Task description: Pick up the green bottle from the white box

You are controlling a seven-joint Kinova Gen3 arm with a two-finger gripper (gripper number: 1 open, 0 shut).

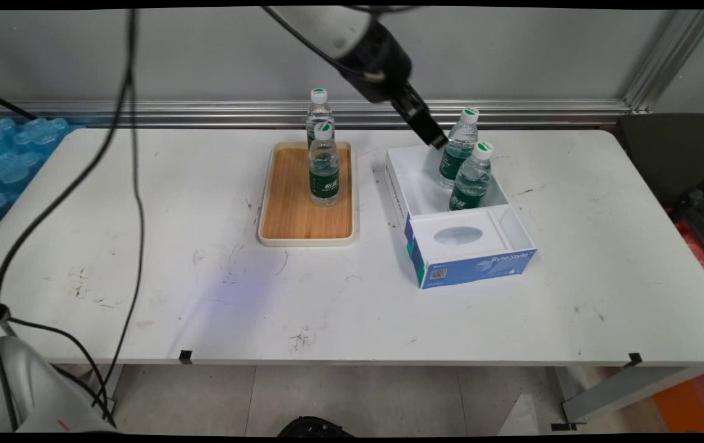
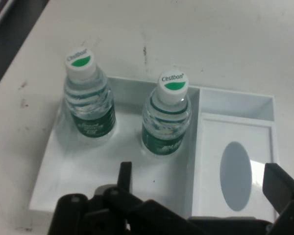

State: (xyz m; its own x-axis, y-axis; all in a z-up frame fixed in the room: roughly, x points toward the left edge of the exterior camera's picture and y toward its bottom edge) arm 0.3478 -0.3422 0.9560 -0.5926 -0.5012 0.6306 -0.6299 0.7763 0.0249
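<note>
My gripper grabs the water bottle beside the insert by its clear shoulder [image 1: 476, 171] next, to move the bottle to the wooden tray [image 1: 297, 214].
My gripper [image 1: 435, 141] hangs open over the far end of a white and blue box [image 1: 474, 271], with nothing between its fingers. Two clear water bottles with green labels stand upright in the box's open compartment: the far one [image 1: 458, 151] right beside my fingertips, the near one [image 1: 471, 178] just in front of it. In the hand view both bottles [image 2: 88, 103] [image 2: 166, 117] stand beyond my spread gripper [image 2: 201, 178], on the box floor [image 2: 73, 171]. The near part of the box holds a white insert [image 2: 235, 169] with an oval window.
A wooden tray [image 1: 302, 221] left of the box carries two more upright bottles [image 1: 324, 172] [image 1: 319, 111]. Black cables [image 1: 136, 184] hang over the table's left side. Blue bottle packs [image 1: 7, 160] lie off the left edge and a dark chair [image 1: 671, 160] stands at the right.
</note>
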